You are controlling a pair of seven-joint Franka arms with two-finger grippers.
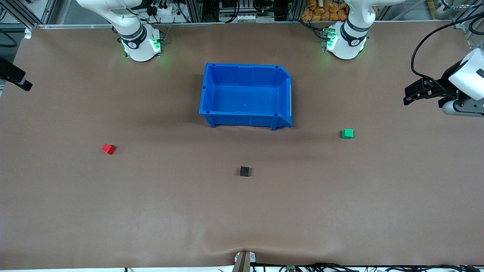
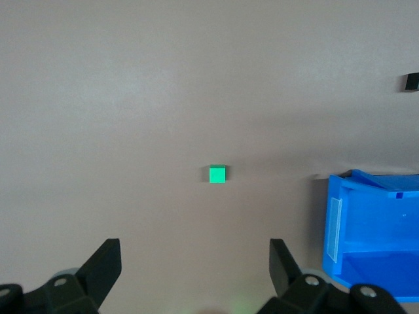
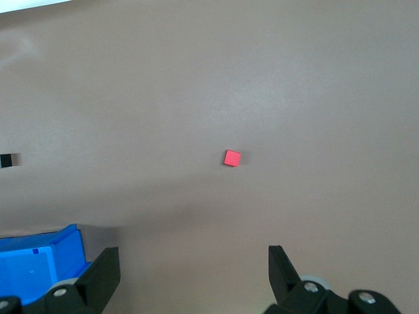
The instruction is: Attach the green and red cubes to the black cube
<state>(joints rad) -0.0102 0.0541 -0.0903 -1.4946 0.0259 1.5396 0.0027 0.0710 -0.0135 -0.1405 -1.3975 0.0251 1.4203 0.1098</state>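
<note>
I will next grab the red cube (image 1: 108,149) by its opposite sides with my right gripper to attach it to the black cube (image 1: 244,171).
The green cube (image 1: 347,133) lies on the table toward the left arm's end. The red cube (image 1: 108,149) lies toward the right arm's end. The black cube (image 1: 244,171) lies between them, nearer the front camera than the blue bin (image 1: 242,120). All three are apart. My left gripper (image 1: 410,96) is open and empty, high over the table's left-arm end; its wrist view shows the green cube (image 2: 217,174) ahead of the open gripper (image 2: 195,261). My right gripper (image 1: 22,84) is open and empty over the right-arm end; its wrist view shows the red cube (image 3: 232,157) ahead of the gripper (image 3: 194,265).
The blue bin stands empty at mid-table, close to the robots' bases; it also shows in the left wrist view (image 2: 366,216) and the right wrist view (image 3: 39,261). The black cube shows at the edge of both wrist views (image 2: 411,82) (image 3: 6,159). Brown cloth covers the table.
</note>
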